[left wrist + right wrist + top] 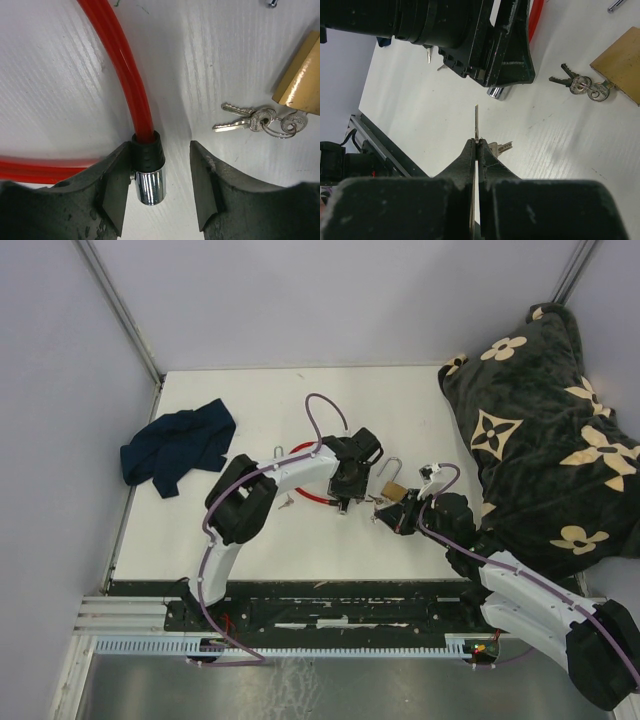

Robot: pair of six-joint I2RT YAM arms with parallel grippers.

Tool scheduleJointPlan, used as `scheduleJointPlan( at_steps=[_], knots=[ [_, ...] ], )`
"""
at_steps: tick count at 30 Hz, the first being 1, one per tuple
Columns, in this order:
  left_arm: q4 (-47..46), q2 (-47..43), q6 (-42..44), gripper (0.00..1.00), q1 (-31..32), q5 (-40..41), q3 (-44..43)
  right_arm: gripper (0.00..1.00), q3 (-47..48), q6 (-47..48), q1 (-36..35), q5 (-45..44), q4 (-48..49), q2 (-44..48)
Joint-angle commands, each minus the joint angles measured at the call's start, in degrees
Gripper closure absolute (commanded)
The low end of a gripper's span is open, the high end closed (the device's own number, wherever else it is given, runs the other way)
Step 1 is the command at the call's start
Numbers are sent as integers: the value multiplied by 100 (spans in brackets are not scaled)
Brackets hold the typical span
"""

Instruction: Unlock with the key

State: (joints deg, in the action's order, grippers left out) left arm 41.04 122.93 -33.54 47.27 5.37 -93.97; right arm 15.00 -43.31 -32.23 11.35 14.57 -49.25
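The black collar [343, 502] [147, 154] is between the fingers of the left gripper, against one finger, so the left gripper should close on it.
The red cable lock [135, 95] curves across the white table and ends in a black collar with a chrome tip [148, 176]. My left gripper [161, 148] is open around that tip: the tip leans on the left finger and a gap stands before the right finger. My right gripper [478, 145] is shut on a key [477, 120], whose thin blade points toward the chrome tip [496, 92] a short way ahead. A second key [503, 146] hangs beside the fingers. In the top view both grippers meet near the table's middle [345, 490] [388, 515].
A brass padlock [300, 80] lies right of the cable with a small bunch of keys [257, 121] beside it. A blue cloth [178, 447] sits at the left. A dark patterned blanket [545, 430] covers the right side. A metal rail [300, 612] runs along the near edge.
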Motion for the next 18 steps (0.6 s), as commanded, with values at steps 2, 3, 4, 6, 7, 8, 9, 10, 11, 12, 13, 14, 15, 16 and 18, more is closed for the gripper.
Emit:
scheduleJointPlan(
  at_steps=[2, 3, 4, 6, 7, 8, 9, 10, 11, 12, 13, 14, 15, 16, 18],
  knots=[
    [516, 306, 439, 43, 102, 256, -279, 98, 249, 84, 14, -60, 102, 47],
    [578, 358, 477, 43, 107, 273, -308, 98, 249, 80, 14, -55, 81, 54],
    [628, 396, 514, 43, 107, 301, -320, 98, 249, 86, 14, -59, 55, 68],
    [700, 474, 581, 43, 115, 319, -323, 98, 241, 101, 8, -69, 14, 102],
    [742, 514, 611, 43, 112, 323, -330, 98, 226, 103, 14, -84, 18, 117],
    [799, 558, 646, 43, 111, 318, -355, 98, 223, 98, 15, -89, 18, 106],
    [847, 606, 673, 43, 116, 318, -373, 98, 222, 94, 14, -89, 20, 97],
    [879, 647, 703, 43, 112, 322, -371, 98, 229, 89, 14, -83, 27, 82],
    [906, 676, 731, 43, 116, 295, -372, 98, 235, 85, 14, -63, 39, 61],
    [916, 705, 761, 44, 112, 221, -368, 98, 239, 76, 14, -38, 52, 43],
    [929, 732, 780, 47, 104, 143, -360, 98, 246, 68, 14, -26, 69, 25],
    [928, 740, 779, 50, 105, 68, -348, 98, 250, 66, 10, 2, 85, 3],
    [911, 732, 761, 54, 103, 10, -342, 98, 252, 67, 14, 22, 99, -16],
    [877, 701, 715, 59, 104, -52, -317, 98, 257, 61, 11, 45, 107, -41],
    [748, 584, 600, 63, 92, -185, -266, 98, 265, 58, 13, 75, 128, -93]
  ],
)
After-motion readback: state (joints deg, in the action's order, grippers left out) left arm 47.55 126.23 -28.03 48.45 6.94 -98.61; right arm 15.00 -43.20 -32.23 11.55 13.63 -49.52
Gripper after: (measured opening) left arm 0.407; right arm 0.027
